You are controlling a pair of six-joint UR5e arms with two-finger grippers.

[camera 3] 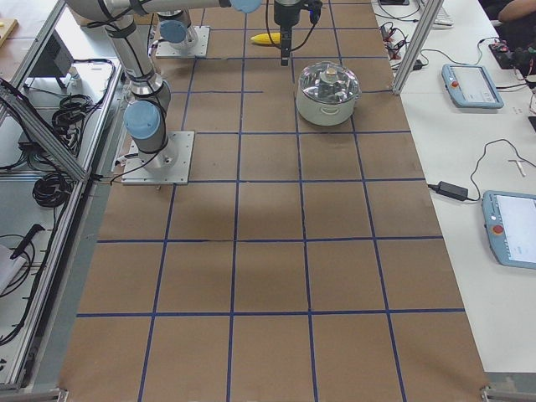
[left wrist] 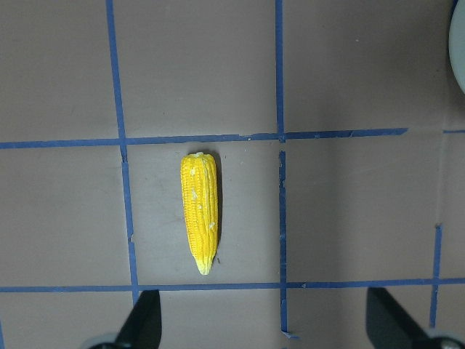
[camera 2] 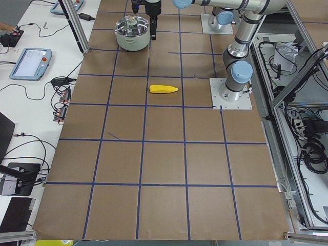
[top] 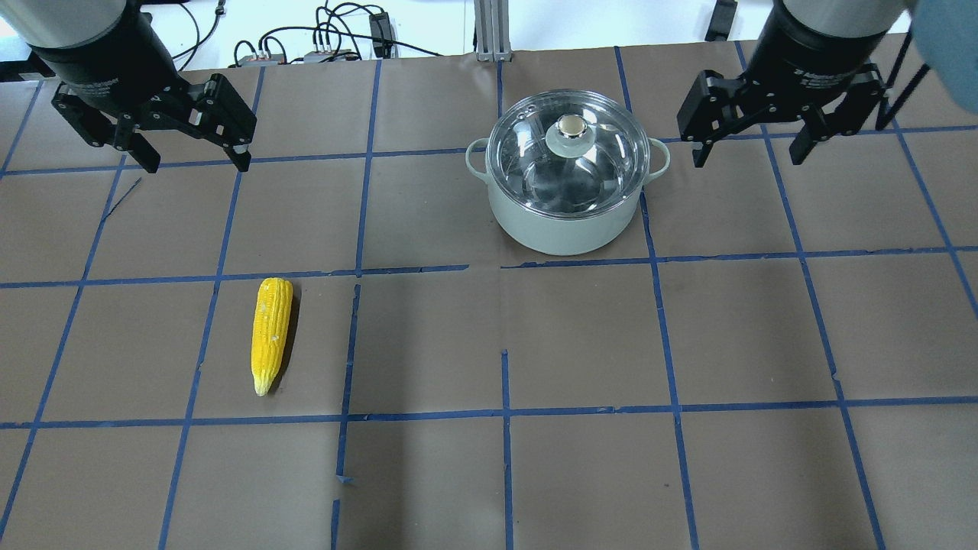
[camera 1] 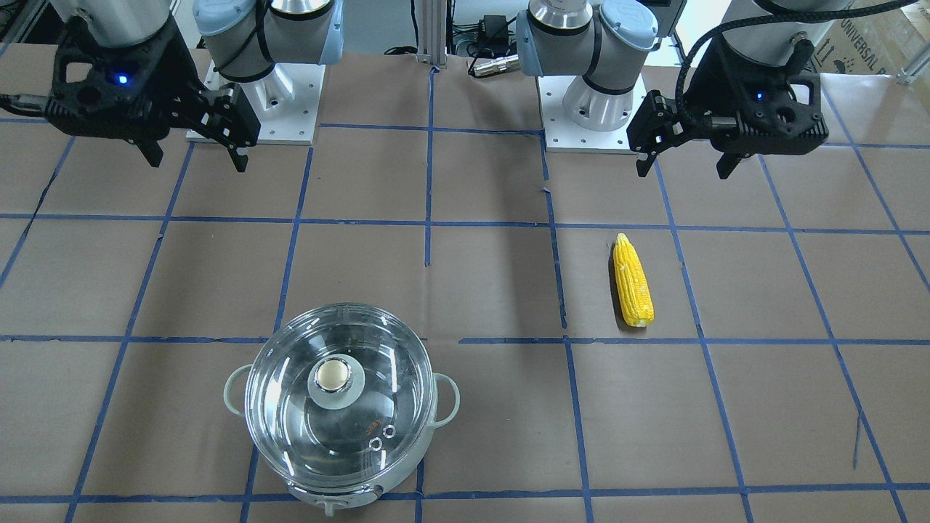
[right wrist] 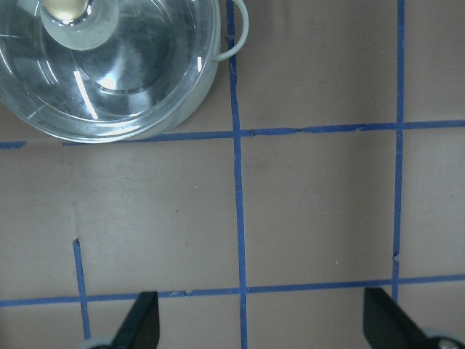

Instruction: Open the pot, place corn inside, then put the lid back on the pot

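Next, my right gripper grabs the glass lid by its gold-topped knob. Then I open the pot for the corn.
The pot, mint-white with two loop handles, stands on the table with the glass lid on it, knob up. The corn lies apart on the brown paper, tip toward the robot. My left gripper is open and empty, hovering above the table beyond the corn; the left wrist view shows the corn ahead of the open fingertips. My right gripper is open and empty, just right of the pot; the right wrist view shows the lid at top left.
The table is covered in brown paper with a blue tape grid. The arm bases stand at the robot's edge. Cables and tablets lie on side benches beyond the table edges.
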